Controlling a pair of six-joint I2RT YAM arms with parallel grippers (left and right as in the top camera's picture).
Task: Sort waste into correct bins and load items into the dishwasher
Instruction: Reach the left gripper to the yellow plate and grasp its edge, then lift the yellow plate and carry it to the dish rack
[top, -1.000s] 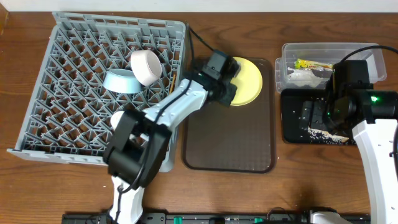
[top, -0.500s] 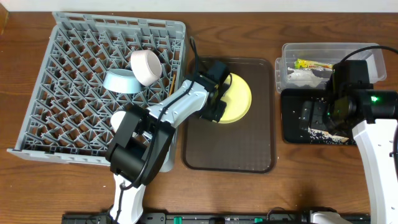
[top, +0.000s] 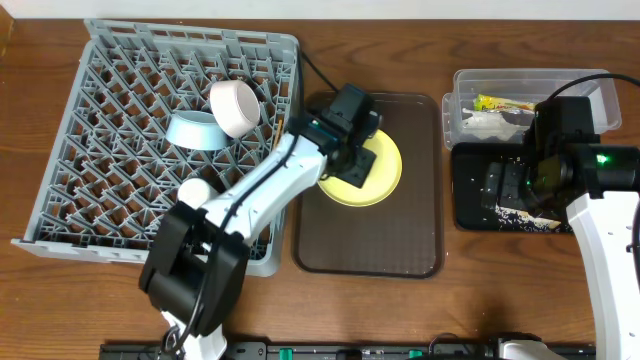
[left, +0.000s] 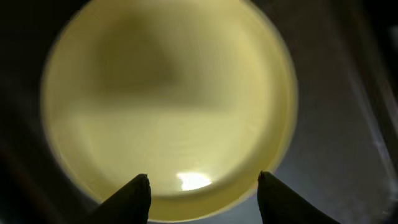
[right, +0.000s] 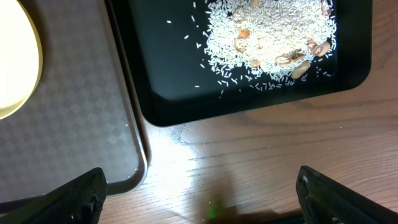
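Observation:
The opposite edge of the yellow plate should be free to stand in the dishwasher rack (top: 120, 180), so my left gripper needs to grab the plate by its near rim (top: 353, 203) next.
The round yellow plate (top: 387, 180) (left: 168, 93) lies flat on the brown serving tray (top: 380, 240). My left gripper (top: 357, 163) (left: 202, 186) hovers above the plate, open, with nothing between its fingers. My right gripper (top: 508, 188) (right: 202, 196) stands wide open and holds nothing, over the near left corner of the black tray (top: 468, 215) (right: 161, 93), which holds the rice scraps (right: 267, 31). The clear tub (top: 590, 85) holds the snack wrapper (top: 505, 102) and the tissue (top: 480, 122). In the grey dishwasher rack (top: 120, 180) sit a white bowl (top: 237, 107) and the blue bowl (top: 195, 131).
A small white round item (top: 193, 190) shows in the rack beside my left arm. A thin wooden stick (top: 277, 135) lies along the rack's right wall. The plate's edge (right: 15, 62) shows at the left of the right wrist view, with bare wooden table (right: 261, 168) below the black tray.
The yellow plate, held tilted at the brown tray's far edge, has come down flat nearer the tray's middle. My left gripper has opened and let go of it. The right arm has not moved.

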